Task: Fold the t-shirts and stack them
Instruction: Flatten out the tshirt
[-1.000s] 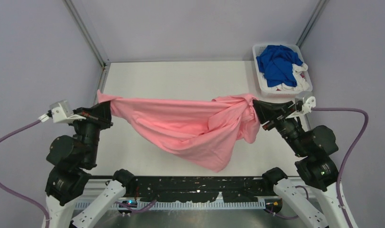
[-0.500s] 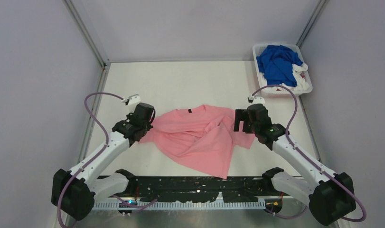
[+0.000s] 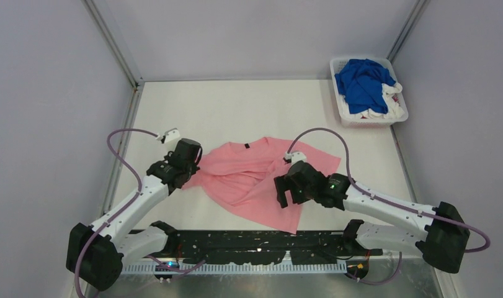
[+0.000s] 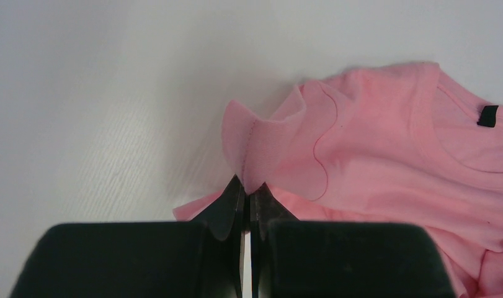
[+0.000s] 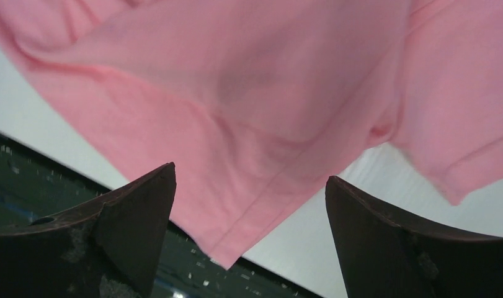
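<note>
I next need to grab the t-shirt's hem corner near the dark bar with my right gripper, so that I can stretch and spread the t-shirt flat for folding.
A light pink t-shirt (image 3: 249, 177) lies rumpled in the middle of the white table (image 3: 236, 112), its collar with a black label (image 4: 487, 115) toward the far side. My left gripper (image 3: 191, 166) is shut on the shirt's left sleeve; in the left wrist view the pink sleeve fold (image 4: 261, 143) stands up from the pinched jaws of that gripper (image 4: 250, 186). My right gripper (image 3: 284, 194) hangs open just above the shirt's lower right part. In the right wrist view that gripper (image 5: 249, 180) is wide apart, with a hem corner (image 5: 227, 251) below it at the table's near edge.
A white slatted basket (image 3: 397, 115) stands at the far right corner with a royal blue t-shirt (image 3: 363, 81) on top of white ones (image 3: 385, 110). A dark rail (image 3: 249, 245) runs along the near edge. Grey walls close in the left, right and back.
The shirt, stretched in the air between both grippers, has come down onto the table. The right gripper let go of it and moved left and nearer. The left gripper keeps its hold.
</note>
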You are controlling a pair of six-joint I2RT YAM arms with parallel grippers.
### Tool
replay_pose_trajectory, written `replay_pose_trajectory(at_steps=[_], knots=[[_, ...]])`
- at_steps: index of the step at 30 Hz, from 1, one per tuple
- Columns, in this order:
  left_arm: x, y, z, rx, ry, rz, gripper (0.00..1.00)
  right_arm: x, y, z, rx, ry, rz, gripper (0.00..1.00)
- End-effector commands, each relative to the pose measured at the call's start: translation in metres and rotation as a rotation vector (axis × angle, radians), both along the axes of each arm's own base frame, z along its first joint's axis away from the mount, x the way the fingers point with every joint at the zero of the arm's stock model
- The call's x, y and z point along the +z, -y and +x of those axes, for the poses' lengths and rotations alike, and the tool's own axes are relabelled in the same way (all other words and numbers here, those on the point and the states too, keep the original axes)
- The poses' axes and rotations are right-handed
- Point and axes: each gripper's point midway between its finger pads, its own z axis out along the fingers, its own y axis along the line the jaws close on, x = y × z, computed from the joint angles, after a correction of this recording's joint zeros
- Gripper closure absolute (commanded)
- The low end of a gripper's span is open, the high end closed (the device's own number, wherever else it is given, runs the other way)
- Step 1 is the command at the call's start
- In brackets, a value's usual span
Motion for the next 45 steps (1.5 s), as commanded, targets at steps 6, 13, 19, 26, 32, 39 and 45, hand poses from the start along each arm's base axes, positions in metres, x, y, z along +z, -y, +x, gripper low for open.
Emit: replay_pose_trajectory(at_steps=[6, 13, 19, 26, 32, 39, 45], knots=[[-0.01, 0.002, -0.01, 0.042, -0.016, -0.067, 1.0, -0.039, -0.029, -0.104, 0.201, -0.27, -0.137, 0.02], [-0.012, 0.003, -0.013, 0.039, -0.02, -0.079, 1.0, -0.068, -0.018, -0.121, 0.196, -0.32, -0.226, 0.16], [-0.012, 0.002, -0.014, 0.041, -0.016, -0.084, 1.0, -0.085, -0.017, -0.101, 0.124, -0.254, -0.291, 0.42], [-0.007, 0.002, -0.016, 0.039, 0.006, -0.098, 1.0, -0.079, -0.026, -0.084, 0.091, -0.199, -0.284, 0.91], [0.022, -0.001, -0.011, 0.052, 0.089, -0.119, 1.0, -0.03, -0.014, -0.046, -0.001, -0.058, -0.237, 0.95], [0.114, -0.005, 0.005, 0.068, 0.332, -0.173, 1.0, 0.095, 0.042, 0.041, -0.287, 0.286, -0.014, 0.95], [0.223, -0.01, -0.002, 0.034, 0.591, -0.266, 1.0, 0.244, 0.072, 0.057, -0.343, 0.642, 0.168, 0.95]])
